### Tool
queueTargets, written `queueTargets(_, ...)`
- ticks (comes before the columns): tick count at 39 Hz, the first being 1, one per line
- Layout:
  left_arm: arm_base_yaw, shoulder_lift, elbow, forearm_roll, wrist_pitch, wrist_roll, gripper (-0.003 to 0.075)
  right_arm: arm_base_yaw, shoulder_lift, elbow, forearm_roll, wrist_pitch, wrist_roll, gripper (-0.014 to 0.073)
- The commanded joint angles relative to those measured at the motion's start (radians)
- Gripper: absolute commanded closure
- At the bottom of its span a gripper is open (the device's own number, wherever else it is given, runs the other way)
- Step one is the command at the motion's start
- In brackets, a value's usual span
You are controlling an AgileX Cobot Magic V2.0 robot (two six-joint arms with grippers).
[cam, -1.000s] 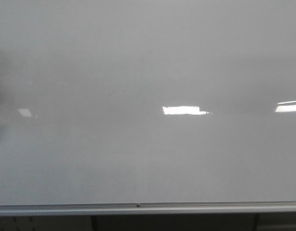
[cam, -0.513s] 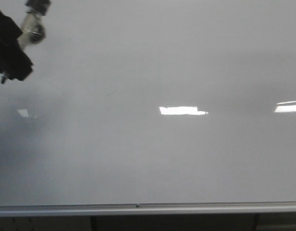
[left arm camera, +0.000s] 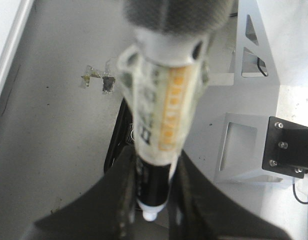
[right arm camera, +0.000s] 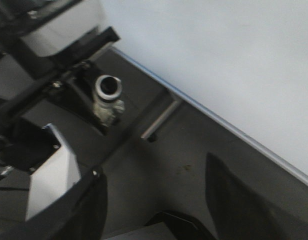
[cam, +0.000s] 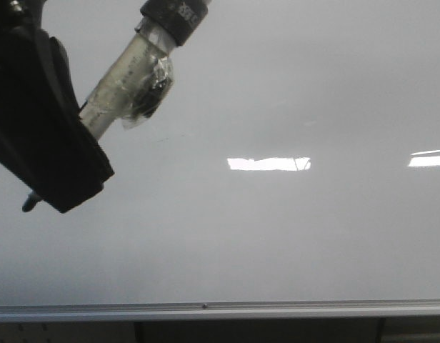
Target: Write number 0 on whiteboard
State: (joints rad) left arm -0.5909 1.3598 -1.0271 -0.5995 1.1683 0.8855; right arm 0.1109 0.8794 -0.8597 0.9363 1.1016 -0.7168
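My right gripper grabs the marker by its loose black-ended half next, since my left gripper's fingers cover the marker near its writing tip.
The whiteboard (cam: 277,236) fills the front view, glossy and pale grey; no number 0 shows on it. My left gripper (cam: 84,136) is a black mass at the upper left, in front of the board. It is shut on a taped marker (cam: 131,71) that slants up to the right and ends in a black part (cam: 175,14). In the left wrist view the fingers (left arm camera: 121,200) clamp the marker (left arm camera: 161,120) near its white end (left arm camera: 150,215). My right gripper (right arm camera: 154,210) is open and empty, low beside the whiteboard (right arm camera: 219,55).
A silver rail (cam: 206,309) runs along the board's bottom edge. Bright light reflections (cam: 268,163) sit on the board at centre and at the right edge. A white metal bracket (left arm camera: 254,100) and tape scraps (left arm camera: 99,80) lie below the left arm. A dark stand frame (right arm camera: 69,65) is near the right gripper.
The left gripper with the marker has come in from the upper left edge, down and to the right, and now looms much larger in front of the board.
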Motion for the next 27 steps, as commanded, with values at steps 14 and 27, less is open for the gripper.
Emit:
queueTargets(14,-0.008,-0.031,-0.030,-0.058,0.013,0.004,0.0739,0.248,0.429,-0.308,0.184,0.105,-0.122,0.0022)
queueTargets(27,-0.008,-0.031,-0.030,-0.058,0.013,0.004,0.0739,0.386,0.606,-0.369,0.184,0.130,-0.122,0.0184)
